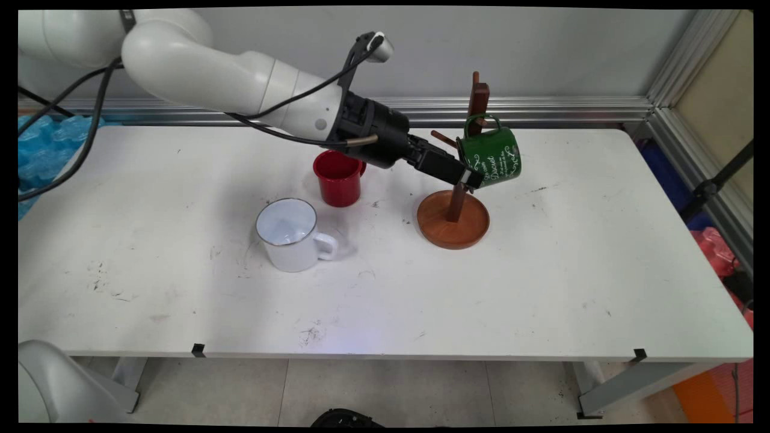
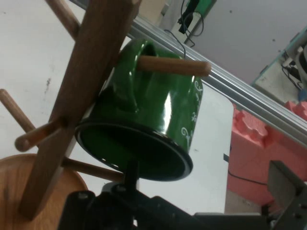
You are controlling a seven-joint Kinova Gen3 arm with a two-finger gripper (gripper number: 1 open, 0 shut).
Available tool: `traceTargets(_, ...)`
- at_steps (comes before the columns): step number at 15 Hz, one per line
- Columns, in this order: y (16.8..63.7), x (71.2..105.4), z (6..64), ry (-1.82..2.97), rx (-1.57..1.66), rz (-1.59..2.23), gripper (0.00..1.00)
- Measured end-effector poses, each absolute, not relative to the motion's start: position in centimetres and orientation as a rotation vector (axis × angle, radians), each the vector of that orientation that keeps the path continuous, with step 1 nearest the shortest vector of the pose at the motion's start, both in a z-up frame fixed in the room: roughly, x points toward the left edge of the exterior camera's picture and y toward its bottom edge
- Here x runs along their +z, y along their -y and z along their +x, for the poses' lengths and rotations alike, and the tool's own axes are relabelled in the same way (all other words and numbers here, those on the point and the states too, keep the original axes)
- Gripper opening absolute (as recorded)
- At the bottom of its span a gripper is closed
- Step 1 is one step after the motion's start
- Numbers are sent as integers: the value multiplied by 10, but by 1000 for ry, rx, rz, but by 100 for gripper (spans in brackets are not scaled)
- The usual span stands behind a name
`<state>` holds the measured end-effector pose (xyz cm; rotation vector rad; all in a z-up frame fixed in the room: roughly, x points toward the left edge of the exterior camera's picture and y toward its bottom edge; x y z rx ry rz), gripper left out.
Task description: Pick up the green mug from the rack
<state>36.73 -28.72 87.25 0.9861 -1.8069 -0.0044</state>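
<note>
I should next grip the green mug by its black rim [image 2: 178,167] to lift it off the wooden peg [image 2: 172,65].
A green enamel mug [image 1: 493,157] hangs by its handle on an upper peg [image 2: 172,65] of a wooden mug tree [image 1: 452,221], tilted with its mouth down and to the left. My gripper [image 1: 472,179] is at the mug's lower rim, beside the tree's post. In the hand view the green mug [image 2: 153,110] fills the middle, mouth toward the camera. The gripper [image 2: 208,179] is open: one finger [image 2: 129,173] touches the rim and the other stands well off to the right, clear of the mug. The post [image 2: 81,86] crosses the left side.
A red mug [image 1: 338,177] stands upright behind the arm's wrist, left of the tree. A white mug [image 1: 289,234] sits nearer the front, handle to the right. Blue padding [image 1: 45,150] lies at the table's left end, and aluminium rails run along the back wall.
</note>
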Motion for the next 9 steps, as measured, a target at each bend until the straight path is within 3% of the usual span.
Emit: traceTargets(9, 295, 859, 362, 1762, -14, 1018, 100)
